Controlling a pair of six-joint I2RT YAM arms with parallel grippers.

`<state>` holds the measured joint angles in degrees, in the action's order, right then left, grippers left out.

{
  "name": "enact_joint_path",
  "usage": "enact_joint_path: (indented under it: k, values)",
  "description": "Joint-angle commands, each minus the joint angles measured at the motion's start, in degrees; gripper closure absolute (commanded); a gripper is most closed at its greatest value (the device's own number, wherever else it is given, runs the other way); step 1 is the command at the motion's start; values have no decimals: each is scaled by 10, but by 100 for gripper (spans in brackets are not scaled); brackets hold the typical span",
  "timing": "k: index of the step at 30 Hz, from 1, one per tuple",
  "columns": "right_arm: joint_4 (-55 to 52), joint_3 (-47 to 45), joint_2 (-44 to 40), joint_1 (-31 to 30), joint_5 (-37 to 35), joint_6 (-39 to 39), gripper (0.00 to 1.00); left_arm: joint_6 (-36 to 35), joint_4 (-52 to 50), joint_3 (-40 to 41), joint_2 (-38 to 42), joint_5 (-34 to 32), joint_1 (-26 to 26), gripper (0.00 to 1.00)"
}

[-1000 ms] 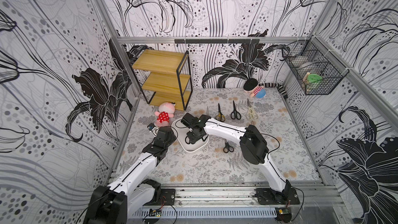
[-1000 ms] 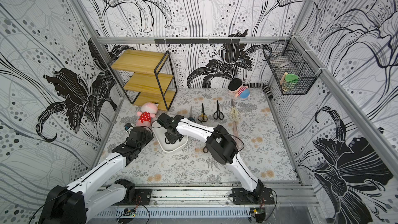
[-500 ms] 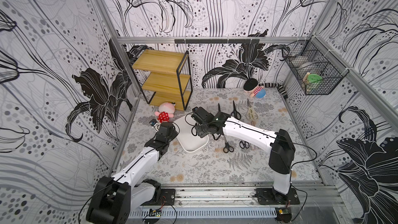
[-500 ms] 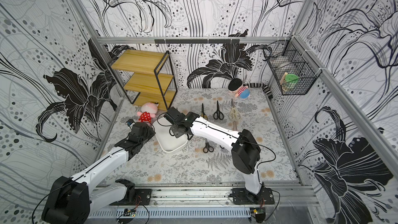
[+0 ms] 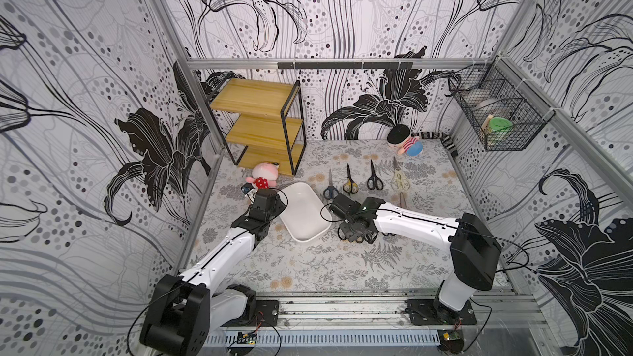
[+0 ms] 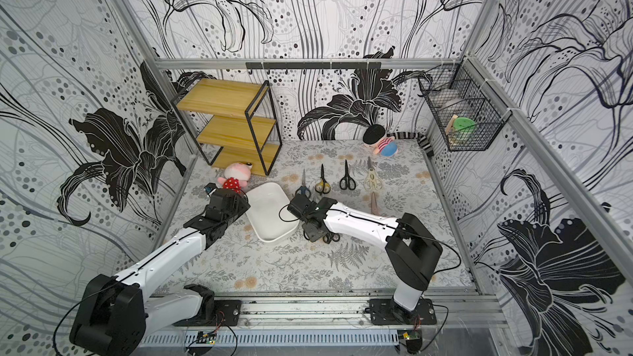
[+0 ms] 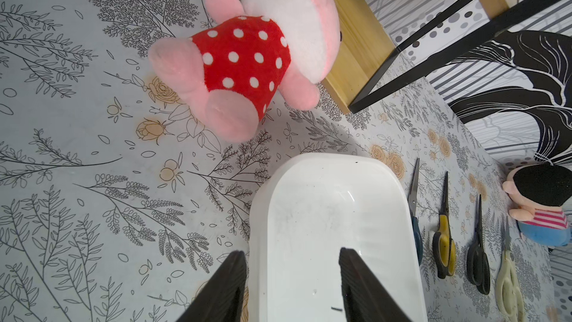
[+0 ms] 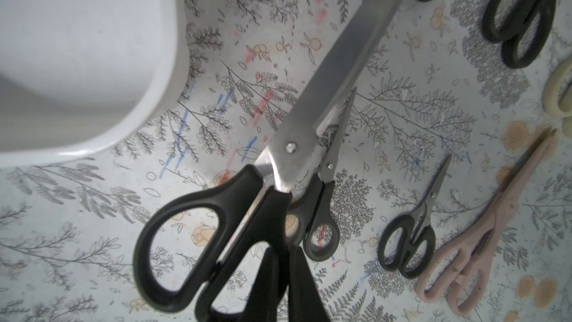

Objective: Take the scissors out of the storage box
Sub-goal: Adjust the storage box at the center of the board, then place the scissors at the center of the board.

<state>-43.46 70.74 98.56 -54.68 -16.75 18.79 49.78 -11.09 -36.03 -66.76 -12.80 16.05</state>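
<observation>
I should keep holding the scissors with my right gripper and lower them about 7 cm, shifting toward the white box to clear the small black pair, before letting go. That pair is under their handle, so the scissors would land partly on it if I opened now.
The white storage box (image 5: 303,214) (image 6: 270,212) lies on the mat with nothing inside. My left gripper (image 5: 278,205) (image 7: 292,263) is open astride its left wall, one finger outside and one inside. My right gripper (image 5: 356,231) (image 8: 287,271) is shut on a handle loop of large black-handled scissors (image 8: 335,65), held low over the mat just right of the box. Several more scissors lie on the mat: dark blue (image 5: 329,189), yellow-black (image 5: 350,183), black (image 5: 374,179), cream (image 5: 399,180), pinkish (image 8: 483,236) and two small black pairs (image 8: 408,243) (image 8: 322,230).
A wooden shelf (image 5: 260,125) stands at the back left with a pink plush (image 5: 263,177) in front of it. A black-haired doll (image 5: 406,140) lies at the back wall. A black wire basket (image 5: 496,121) hangs on the right wall.
My right gripper has come out of the storage box to the right and forward, carrying the large black scissors. My left gripper has moved slightly toward the back along the box's left wall.
</observation>
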Motion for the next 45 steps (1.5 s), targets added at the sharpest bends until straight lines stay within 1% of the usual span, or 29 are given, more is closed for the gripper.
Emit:
enact_joint_path:
  k: [1, 4, 12, 21, 26, 33, 40, 45]
  values:
    - [26, 0, 30, 0, -3, -3, 100, -14, 8, -18, -1, 5, -3, 46]
    - [44, 12, 60, 0, -5, -12, 100, -17, -1, -19, 6, 0, -3, 46]
    - [101, 21, 88, -1, 65, -29, 100, -14, -15, 6, 44, -18, -3, 46]
    - [109, 82, 123, -1, 107, -43, 100, -8, -17, 18, 53, -21, -3, 46]
    - [106, 115, 142, -1, 118, -47, 100, -8, -19, 20, 57, -25, -3, 46]
    - [86, 77, 116, -1, 70, -49, 100, -3, -19, 30, 64, -29, -3, 46]
    - [82, 26, 95, -2, 84, -30, 100, 0, -17, 29, 57, -28, -3, 46]
    - [85, 20, 104, 0, 79, -23, 100, -2, -18, 27, 58, -29, -3, 46]
